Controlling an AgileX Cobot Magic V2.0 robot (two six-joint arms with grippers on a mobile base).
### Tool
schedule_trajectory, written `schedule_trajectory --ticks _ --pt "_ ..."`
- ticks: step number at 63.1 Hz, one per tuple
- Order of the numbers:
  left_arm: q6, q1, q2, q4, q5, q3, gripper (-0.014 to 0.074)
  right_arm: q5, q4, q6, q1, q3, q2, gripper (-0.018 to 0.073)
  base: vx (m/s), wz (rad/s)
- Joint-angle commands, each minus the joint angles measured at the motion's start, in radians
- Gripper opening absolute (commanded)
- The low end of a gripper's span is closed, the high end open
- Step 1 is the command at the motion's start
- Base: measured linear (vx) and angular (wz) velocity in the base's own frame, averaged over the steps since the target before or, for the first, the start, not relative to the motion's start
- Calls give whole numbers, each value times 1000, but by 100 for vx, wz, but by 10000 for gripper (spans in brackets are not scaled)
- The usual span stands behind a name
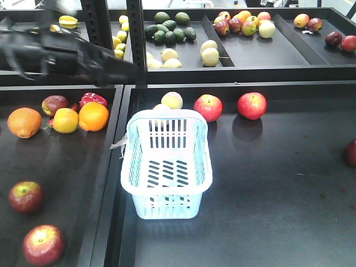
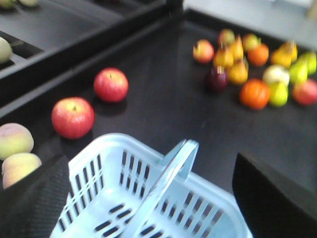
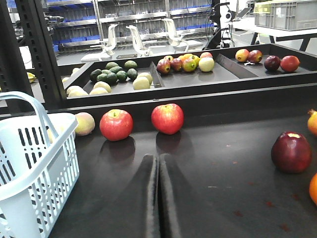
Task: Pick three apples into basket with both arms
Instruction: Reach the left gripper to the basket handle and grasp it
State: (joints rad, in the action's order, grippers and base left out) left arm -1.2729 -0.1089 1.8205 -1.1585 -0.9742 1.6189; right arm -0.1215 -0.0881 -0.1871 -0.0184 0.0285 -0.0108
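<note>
The robot's left gripper will next grab the pale blue basket by its loop handle [image 2: 161,186], so it can carry the basket for collecting three apples.
The pale blue basket [image 1: 137,183] stands at the left edge of the right-hand black tray with nothing in it, one handle [image 2: 174,166] raised. Two red apples [image 1: 208,107] [image 1: 252,105] lie just behind it. Two darker red apples with yellowish patches [image 1: 25,196] [image 1: 43,245] lie on the left tray. Another dark red apple [image 3: 291,152] sits at the far right. My left gripper [image 2: 148,158] is open and empty above the basket; its blurred arm [image 1: 61,55] crosses the upper left. My right gripper [image 3: 158,158] is shut and empty, low over the tray, pointing at the two red apples [image 3: 116,124] [image 3: 167,118].
Pale peaches [image 1: 172,100] lie behind the basket. Oranges and a yellow fruit [image 1: 65,120] sit on the left tray. A raised divider [image 1: 114,167] separates the trays. Back bins [image 1: 250,55] hold avocados and mixed fruit. A fruit pile [image 2: 257,69] fills the tray's far right.
</note>
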Motion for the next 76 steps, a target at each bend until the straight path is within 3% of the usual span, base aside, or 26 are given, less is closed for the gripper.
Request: schedule_trajectory --ticks 1,7,22,46,53,69,76 --pt "3 -32 22 53 -9 94 629 75 -10 4 7 15 -10 -1 0 0" --pt "4 -58 81 123 -8 122 603 75 -10 4 7 15 -10 -1 0 0" --pt "0 -91 192 203 30 126 587 75 -10 4 7 15 -10 -1 0 0" --pt "-6 -99 265 206 88 126 559 75 -10 4 7 15 -10 -1 0 0" --pt "-3 -106 265 198 69 126 453 75 -10 4 7 15 -10 -1 0 0" --pt "4 -123 262 183 -80 126 -1 75 -10 4 7 15 -10 -1 0 0" --pt "8 -125 251 135 -183 126 -9 75 -10 4 7 15 -10 -1 0 0"
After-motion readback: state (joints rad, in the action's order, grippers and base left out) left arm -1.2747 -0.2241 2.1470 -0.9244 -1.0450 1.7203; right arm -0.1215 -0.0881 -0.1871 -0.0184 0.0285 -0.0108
